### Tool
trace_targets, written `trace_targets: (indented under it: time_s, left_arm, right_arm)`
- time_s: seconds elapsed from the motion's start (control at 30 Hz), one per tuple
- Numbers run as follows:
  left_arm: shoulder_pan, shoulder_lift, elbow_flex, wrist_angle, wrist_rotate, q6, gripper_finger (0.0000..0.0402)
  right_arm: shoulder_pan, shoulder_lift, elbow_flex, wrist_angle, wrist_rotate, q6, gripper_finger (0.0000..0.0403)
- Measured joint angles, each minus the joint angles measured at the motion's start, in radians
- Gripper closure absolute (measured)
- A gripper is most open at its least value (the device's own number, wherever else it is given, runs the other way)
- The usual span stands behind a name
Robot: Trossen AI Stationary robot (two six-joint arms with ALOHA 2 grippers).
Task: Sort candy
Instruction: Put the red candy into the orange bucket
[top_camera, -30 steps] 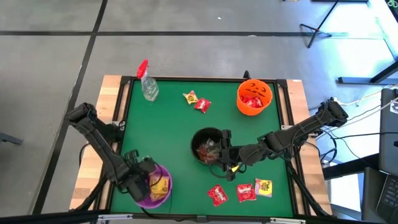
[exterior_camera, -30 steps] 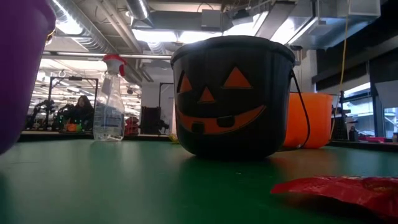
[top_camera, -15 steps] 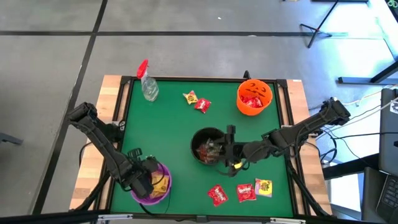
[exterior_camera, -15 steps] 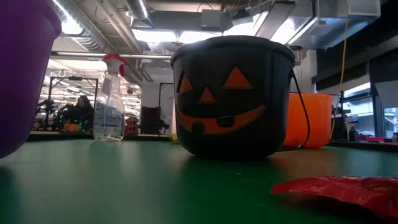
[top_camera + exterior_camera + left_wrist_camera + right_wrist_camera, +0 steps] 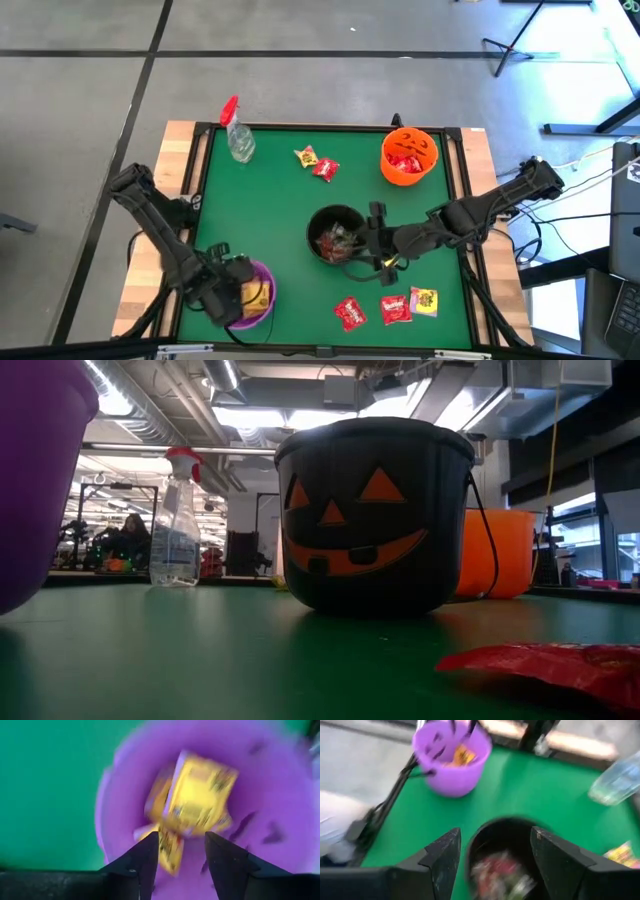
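The right gripper grabs the red Skittles packet by its edge printed with the web address next, to sort it into the orange bowl [image 5: 408,155].
My left gripper [image 5: 180,851] is open above the purple bowl [image 5: 252,296], and yellow candy [image 5: 197,795] lies in the bowl beyond its fingertips. My right gripper [image 5: 497,855] is open and empty at the right rim of the black pumpkin bucket [image 5: 335,235], which holds mixed candy [image 5: 502,870]. An orange bowl [image 5: 408,155] at the far right holds red candy. Loose on the green mat are a yellow packet [image 5: 307,157] and a red packet [image 5: 325,169] at the far middle. Two red packets [image 5: 350,313] [image 5: 395,308] and a yellow one [image 5: 424,300] lie near the front edge.
A clear spray bottle with a red top [image 5: 238,135] stands at the far left of the mat. A raised dark rim [image 5: 330,127] frames the mat. In the low view the black bucket [image 5: 375,520] stands in the middle, with a red packet [image 5: 550,665] close in front.
My right gripper has drawn back a little from over the black bucket toward the table's right edge. My left gripper has stayed over the purple bowl.
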Motion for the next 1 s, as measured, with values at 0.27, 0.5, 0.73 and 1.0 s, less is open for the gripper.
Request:
trace_targets:
  time_s: [0.27, 0.5, 0.73, 1.0]
  left_arm:
    - [-0.123, -0.011, 0.105, 0.162, -0.594, 0.291, 0.0257]
    - [-0.129, -0.010, 0.065, 0.334, -0.679, 0.449, 0.0259]
    - [-0.059, -0.009, -0.036, 0.596, -0.620, 0.643, 0.0261]
    - [0.047, -0.009, -0.100, 0.887, -0.477, 0.845, 0.0261]
  right_arm:
    - [0.111, 0.016, -0.054, -0.185, -0.071, 0.158, 0.0165]
    - [0.261, 0.017, -0.233, -0.148, -0.062, 0.368, 0.0165]
    - [0.353, 0.018, -0.429, 0.069, -0.144, 0.572, 0.0165]
    - [0.406, 0.096, -0.513, 0.268, -0.139, 0.628, 0.0165]
